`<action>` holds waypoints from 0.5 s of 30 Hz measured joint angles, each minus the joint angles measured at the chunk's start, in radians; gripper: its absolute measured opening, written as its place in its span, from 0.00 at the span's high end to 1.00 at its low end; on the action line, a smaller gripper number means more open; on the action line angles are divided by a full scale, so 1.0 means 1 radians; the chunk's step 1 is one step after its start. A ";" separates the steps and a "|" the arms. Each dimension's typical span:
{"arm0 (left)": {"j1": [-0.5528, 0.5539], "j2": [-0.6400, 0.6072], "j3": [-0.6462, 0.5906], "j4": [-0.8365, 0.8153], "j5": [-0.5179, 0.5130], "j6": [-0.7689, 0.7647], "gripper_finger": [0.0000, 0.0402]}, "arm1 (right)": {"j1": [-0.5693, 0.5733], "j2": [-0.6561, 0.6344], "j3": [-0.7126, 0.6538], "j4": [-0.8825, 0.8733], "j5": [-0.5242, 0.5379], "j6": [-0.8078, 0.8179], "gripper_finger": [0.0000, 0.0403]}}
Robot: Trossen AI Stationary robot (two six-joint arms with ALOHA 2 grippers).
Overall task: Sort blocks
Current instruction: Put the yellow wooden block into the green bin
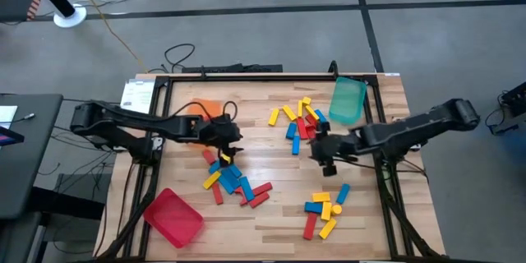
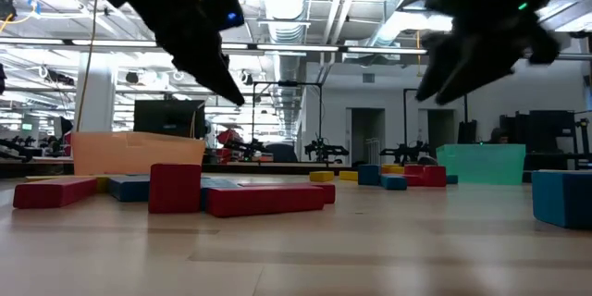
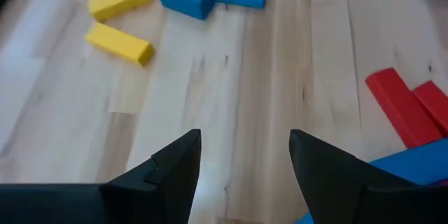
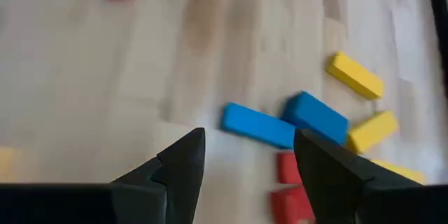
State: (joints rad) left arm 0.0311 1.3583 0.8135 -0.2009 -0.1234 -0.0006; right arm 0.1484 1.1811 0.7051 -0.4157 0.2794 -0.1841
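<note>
My right gripper grabs a yellow block by its long sides next and sorts it into the green tray (image 1: 348, 99).
Red, blue and yellow blocks lie flat on the wooden table in three loose groups: one at the far middle (image 1: 296, 119), one left of centre (image 1: 234, 181), one near the right front (image 1: 325, 205). My left gripper (image 1: 233, 141) hangs open above the table just beyond the left-centre group. In its wrist view (image 3: 245, 143) only bare wood lies between the fingers, with a blue block (image 3: 413, 164) beside one finger. My right gripper (image 1: 319, 149) hangs open at the near edge of the far group. Two blue blocks (image 4: 259, 124) lie just past its fingers (image 4: 248, 143).
An orange tray (image 1: 205, 111) sits at the far left behind my left arm. A green tray (image 1: 347, 100) stands at the far right and a red tray (image 1: 174, 216) at the near left. A black frame (image 1: 246, 78) runs along the table's edges.
</note>
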 joint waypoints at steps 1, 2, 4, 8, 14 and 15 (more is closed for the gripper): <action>0.000 0.011 0.000 0.000 0.009 0.000 0.47 | -0.026 0.022 0.009 -0.003 0.000 -0.042 0.42; 0.000 0.021 0.000 0.003 0.012 0.000 0.47 | -0.053 0.042 0.021 -0.007 0.000 -0.081 0.42; 0.000 0.035 0.000 0.027 0.013 -0.001 0.47 | -0.123 0.081 0.043 -0.019 0.000 -0.143 0.42; 0.000 0.053 0.000 0.066 0.013 0.000 0.47 | -0.285 0.153 0.081 -0.055 0.001 -0.237 0.42; 0.000 0.052 -0.001 0.103 0.013 0.035 0.47 | -0.468 0.248 0.137 -0.079 -0.009 -0.438 0.42; 0.000 0.052 -0.001 0.110 0.013 0.042 0.47 | -0.488 0.266 0.147 -0.082 -0.018 -0.465 0.42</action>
State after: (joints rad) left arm 0.0311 1.4105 0.8127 -0.0905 -0.1101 0.0415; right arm -0.3391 1.4467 0.8521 -0.4977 0.2614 -0.6493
